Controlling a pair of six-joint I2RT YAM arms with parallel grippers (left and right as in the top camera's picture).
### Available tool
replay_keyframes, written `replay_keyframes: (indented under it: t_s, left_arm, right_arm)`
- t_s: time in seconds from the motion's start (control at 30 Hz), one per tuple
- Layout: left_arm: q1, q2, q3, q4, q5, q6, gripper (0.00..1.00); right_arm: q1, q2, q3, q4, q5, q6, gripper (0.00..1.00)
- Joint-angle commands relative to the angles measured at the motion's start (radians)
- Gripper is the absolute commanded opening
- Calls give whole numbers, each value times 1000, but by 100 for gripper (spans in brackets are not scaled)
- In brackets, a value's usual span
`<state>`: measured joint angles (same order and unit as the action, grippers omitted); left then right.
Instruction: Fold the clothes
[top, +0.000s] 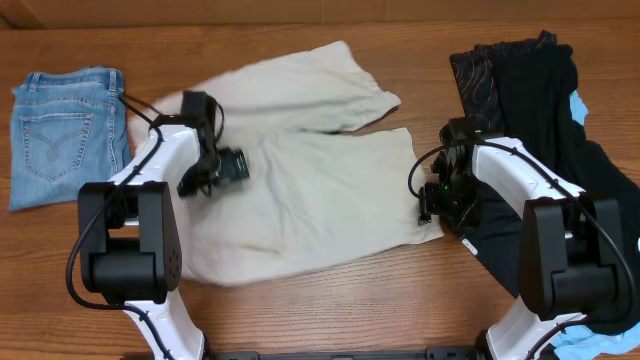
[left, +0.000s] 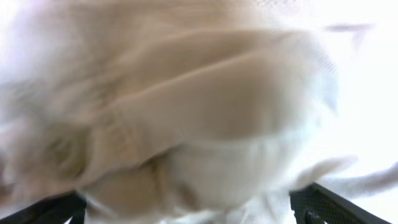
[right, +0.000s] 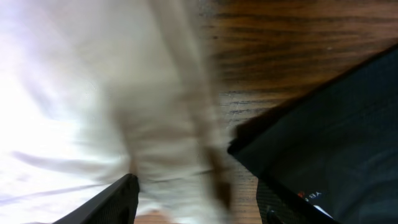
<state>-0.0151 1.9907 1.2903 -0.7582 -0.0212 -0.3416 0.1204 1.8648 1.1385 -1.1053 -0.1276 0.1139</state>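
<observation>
I will next grip the cream shorts' near corner (top: 430, 231) (right: 191, 200) beside the black cloth with my right gripper, to lift the shorts and spread them for folding.
The cream shorts (top: 310, 190) lie spread across the middle of the wooden table, one leg reaching to the back right. My left gripper (top: 200, 180) is low over their left part. In the left wrist view the blurred cream cloth (left: 199, 106) fills the frame, and the gripper's fingers (left: 186, 214) stand wide apart with cloth between them. My right gripper (top: 430, 205) is at the shorts' right edge. In the right wrist view its fingers (right: 199, 205) are apart, straddling the cloth's edge (right: 93, 93).
Folded light-blue jeans (top: 65, 130) lie at the far left. A pile of black garments (top: 540, 110) with a patterned piece (top: 472, 75) and a sky-blue piece (top: 580, 110) lies right of the shorts. The black cloth (right: 336, 137) lies close beside my right gripper.
</observation>
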Motion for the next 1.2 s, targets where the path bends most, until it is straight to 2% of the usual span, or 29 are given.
replay_keyframes:
  t_s: [0.0, 0.1, 0.2, 0.3, 0.37, 0.47, 0.63, 0.87, 0.97, 1.17]
  left_arm:
    - [23, 79, 0, 178, -8, 108, 95]
    - [23, 79, 19, 254, -10, 118, 96]
    - [23, 79, 66, 210, 16, 119, 96]
    - [22, 79, 164, -8, 13, 118, 98]
    - [22, 75, 257, -227, 10, 116, 100]
    - [23, 61, 351, -446, -21, 55, 100]
    - [21, -20, 369, -540, -109, -39, 100]
    - [20, -136, 310, -588, -83, -59, 100]
    - [20, -199, 206, -561, -83, -84, 100]
    - [20, -317, -18, -446, -71, -110, 100]
  right_arm:
    - [3, -1, -5, 0, -10, 22, 64]
    - [3, -1, -5, 0, -10, 22, 64]
    - [3, -1, -5, 5, -10, 22, 64]
    - [3, -1, -5, 14, -37, 21, 64]
    - [3, -1, -5, 24, -79, 9, 65]
    - [3, -1, -5, 23, -89, 10, 65]
    - [3, -1, -9, -8, -176, -29, 64]
    - [3, -1, -85, 3, -192, -27, 63]
    - [3, -1, -118, 50, -248, -28, 59]
    - [3, -1, -124, 121, -271, -5, 21]
